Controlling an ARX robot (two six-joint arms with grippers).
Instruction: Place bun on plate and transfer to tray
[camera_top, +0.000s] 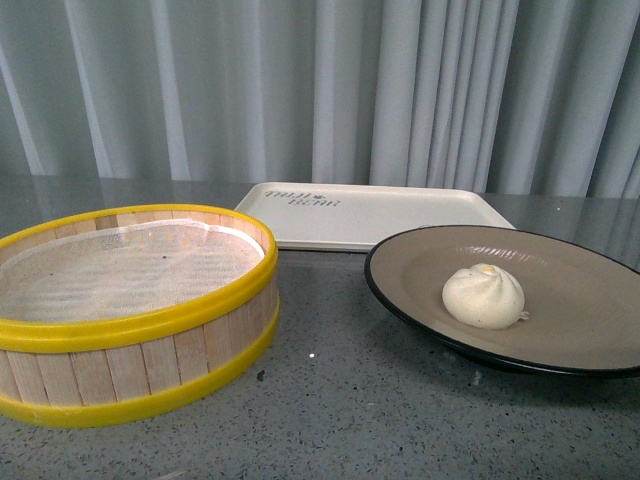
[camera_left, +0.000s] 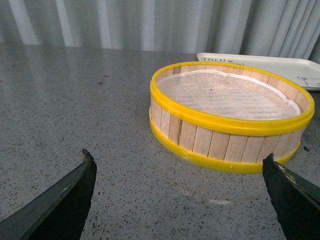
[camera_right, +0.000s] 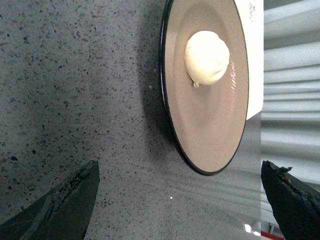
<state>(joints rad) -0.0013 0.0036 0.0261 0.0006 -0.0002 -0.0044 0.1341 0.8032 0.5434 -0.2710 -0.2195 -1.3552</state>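
Note:
The bun needs to go to the tray. My right gripper should next grab the taupe-grey plate by its black rim (camera_right: 169, 112) for that.
The cream-white bun (camera_top: 484, 296) sits inside the taupe-grey plate (camera_top: 570, 320) with a black rim, at the right on the table. The off-white tray (camera_top: 390, 218) lies behind the plate, empty. In the right wrist view the bun (camera_right: 207, 57) rests on the plate (camera_right: 210, 125), and my right gripper (camera_right: 180, 172) is open and empty, back from the plate's edge. My left gripper (camera_left: 177, 162) is open and empty over bare table, in front of the steamer basket; a corner of the tray (camera_left: 280, 67) shows behind it. Neither gripper shows in the front view.
A yellow-rimmed wooden-slat steamer basket (camera_top: 130, 320) with a white liner stands at the left, also in the left wrist view (camera_left: 230, 117). The table is grey speckled stone (camera_top: 340, 420). A pleated grey curtain (camera_top: 300, 90) hangs behind the table.

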